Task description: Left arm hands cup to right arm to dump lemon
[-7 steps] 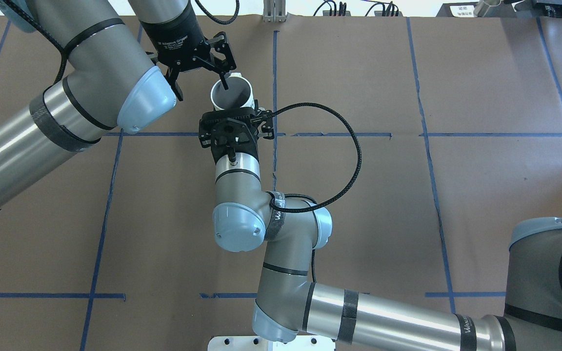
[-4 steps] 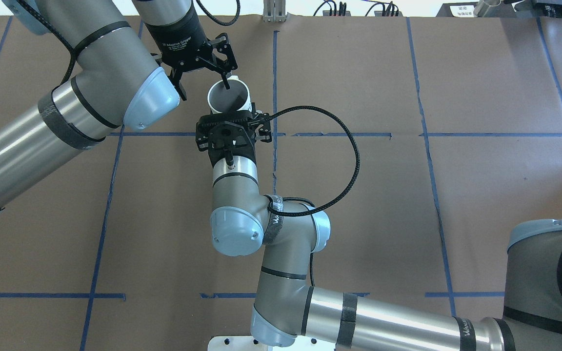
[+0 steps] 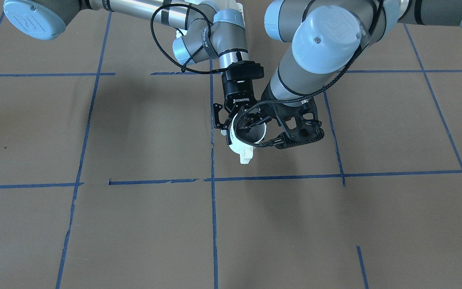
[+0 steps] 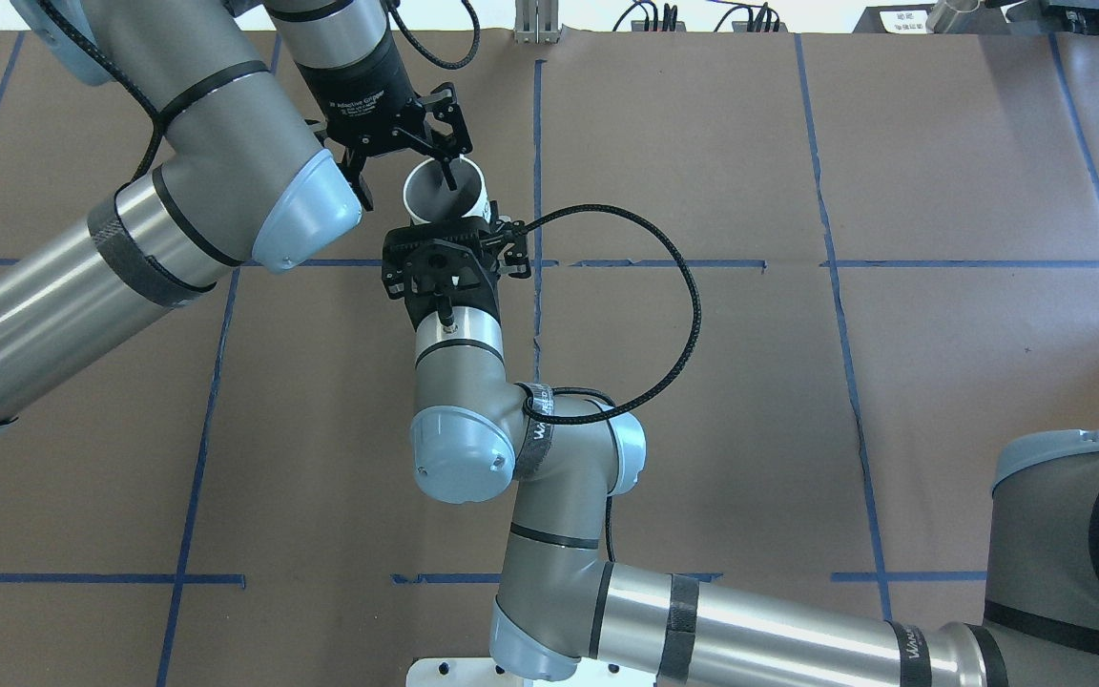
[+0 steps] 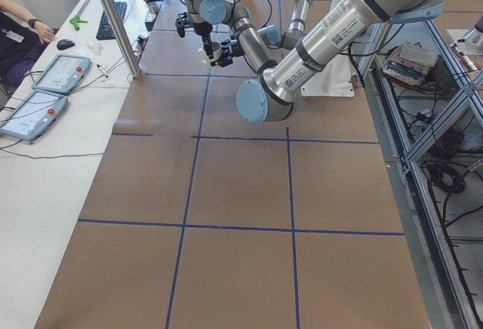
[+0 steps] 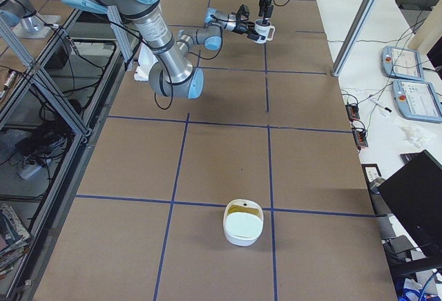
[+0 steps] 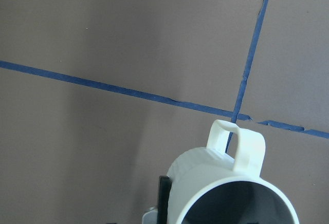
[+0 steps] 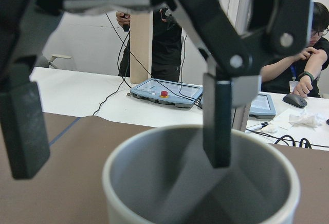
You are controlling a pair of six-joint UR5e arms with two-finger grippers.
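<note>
Next, my left gripper grabs the white cup by its rim (image 3: 265,130) (image 7: 205,188), to take the cup over from my right gripper.
The white ribbed cup (image 4: 427,198) is held off the table, mouth up, handle away from the robot (image 3: 245,157). My right gripper (image 3: 240,132) reaches in level from the robot's side and is shut on the cup's sides; in the overhead view its fingers are hidden under its black mount (image 4: 449,260). My left gripper (image 4: 406,189) hangs over the cup and is open. One of its fingers (image 8: 216,121) dips inside the rim; the other (image 8: 23,131) hangs clear outside. The cup's inside (image 7: 241,206) shows only grey. The lemon is not in view.
A white bowl (image 6: 243,223) with a pale yellow inside sits far down the table toward my right end. Blue tape lines (image 4: 538,143) cross the brown table. Operators, control tablets (image 5: 60,72) and a metal post (image 5: 113,19) stand beyond the far edge.
My left arm has come down a little, keeping its finger in the cup. My right arm and the cup have shifted slightly left. Both grippers kept their state.
</note>
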